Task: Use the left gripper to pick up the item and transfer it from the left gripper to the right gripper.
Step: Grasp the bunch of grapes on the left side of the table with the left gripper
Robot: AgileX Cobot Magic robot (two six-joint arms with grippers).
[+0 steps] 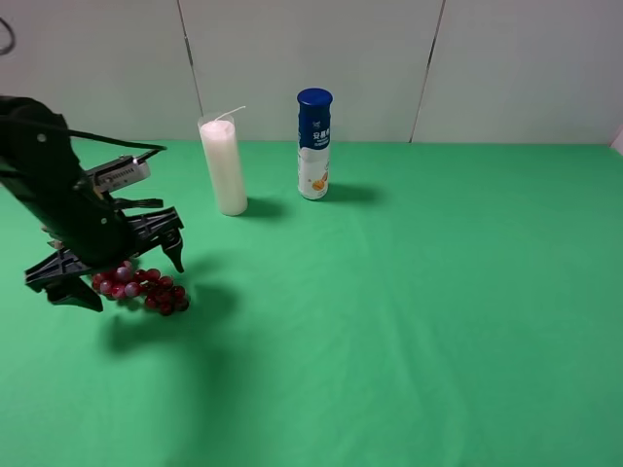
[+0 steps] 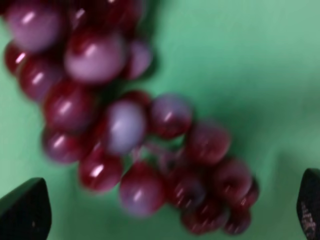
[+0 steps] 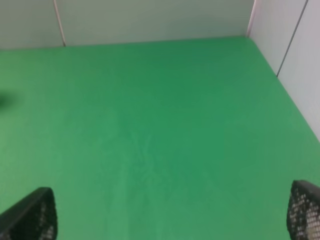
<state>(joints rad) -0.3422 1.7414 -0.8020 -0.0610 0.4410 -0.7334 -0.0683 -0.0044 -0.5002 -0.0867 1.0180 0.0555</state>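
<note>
My left gripper grabs the bunch of grapes by the bunch's narrow tip (image 1: 167,298) (image 2: 212,195) next, so the rest of the bunch stays free for the handover.
The item, a bunch of dark red-purple grapes (image 1: 148,287), lies on the green table at the left. My left gripper (image 1: 131,279) is low over it and open, with one finger on each side of the bunch. In the left wrist view the grapes (image 2: 125,130) fill the frame, blurred, between the two fingertips (image 2: 25,210), which stand wide apart. The leaf is hidden. My right gripper (image 3: 167,215) is open and empty over bare green table in its wrist view. It is outside the exterior high view.
A glass of white drink with a straw (image 1: 224,165) and a blue-capped bottle (image 1: 313,144) stand at the back of the green table (image 1: 419,292), behind the grapes. A white wall runs along the back and the right side (image 3: 290,50).
</note>
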